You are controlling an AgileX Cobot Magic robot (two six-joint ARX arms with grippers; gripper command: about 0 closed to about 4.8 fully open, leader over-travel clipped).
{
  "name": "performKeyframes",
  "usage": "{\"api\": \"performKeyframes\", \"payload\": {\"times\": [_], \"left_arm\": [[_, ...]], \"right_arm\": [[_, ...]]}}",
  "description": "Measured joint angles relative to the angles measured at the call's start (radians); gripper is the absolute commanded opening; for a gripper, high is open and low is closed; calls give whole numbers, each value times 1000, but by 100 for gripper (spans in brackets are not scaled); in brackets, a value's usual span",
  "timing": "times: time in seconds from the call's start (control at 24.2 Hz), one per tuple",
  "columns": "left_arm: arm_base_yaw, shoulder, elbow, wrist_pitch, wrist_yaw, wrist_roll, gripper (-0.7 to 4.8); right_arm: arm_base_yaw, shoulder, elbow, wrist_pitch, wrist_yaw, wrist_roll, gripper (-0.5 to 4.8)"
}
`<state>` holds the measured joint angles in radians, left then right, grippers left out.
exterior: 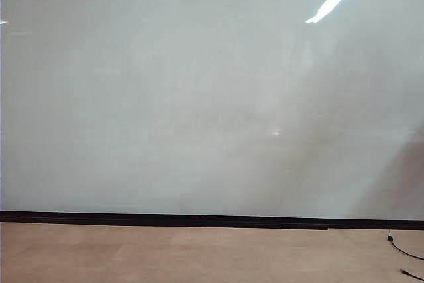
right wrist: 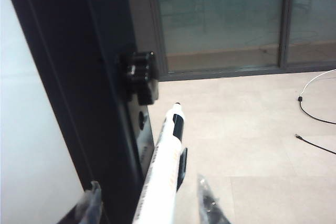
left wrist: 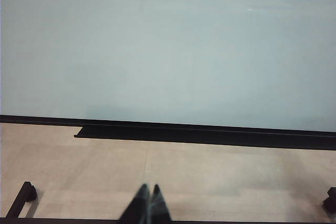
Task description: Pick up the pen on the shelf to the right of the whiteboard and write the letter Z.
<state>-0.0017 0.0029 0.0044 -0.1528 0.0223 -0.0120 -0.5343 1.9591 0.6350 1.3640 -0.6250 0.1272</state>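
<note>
The pen's black tip [right wrist: 178,104] needs to be free to write the letter Z. My right gripper needs to grab the pen by its white body [right wrist: 158,188] next, which leaves that tip free.
The whiteboard [exterior: 199,97] fills the exterior view, with a black strip along its lower edge, and neither gripper shows there. No letter Z is in view on it. In the right wrist view the white pen [right wrist: 165,166] stands on the black shelf clip [right wrist: 181,167] beside the board's dark frame [right wrist: 89,103], black tip pointing away. My right gripper [right wrist: 148,183] is open, one finger on each side of the barrel with a gap on both sides. My left gripper [left wrist: 149,187] is shut on nothing, low over the floor and facing the whiteboard [left wrist: 168,45].
A black knob [right wrist: 140,76] sticks out of the frame just beyond the pen. Black cables [exterior: 404,251] lie on the beige floor at the lower right. A black tray ledge [left wrist: 205,134] runs under the board. Glass doors [right wrist: 220,19] stand behind.
</note>
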Motion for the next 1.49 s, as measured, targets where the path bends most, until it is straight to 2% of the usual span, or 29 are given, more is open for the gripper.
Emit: {"api": "performKeyframes", "payload": {"times": [0.78, 0.91, 1.2, 1.28, 1.32, 1.49], "left_arm": [[0, 0, 0, 0, 0, 0, -5], [0, 0, 0, 0, 0, 0, -4], [0, 0, 0, 0, 0, 0, -4], [0, 0, 0, 0, 0, 0, -4], [0, 0, 0, 0, 0, 0, -4], [0, 0, 0, 0, 0, 0, -5]], "right_arm": [[8, 0, 0, 8, 0, 0, 196], [13, 0, 0, 8, 1, 0, 149], [13, 0, 0, 8, 5, 0, 146], [13, 0, 0, 8, 5, 0, 70], [13, 0, 0, 8, 9, 0, -8], [10, 0, 0, 9, 28, 4, -9]]}}
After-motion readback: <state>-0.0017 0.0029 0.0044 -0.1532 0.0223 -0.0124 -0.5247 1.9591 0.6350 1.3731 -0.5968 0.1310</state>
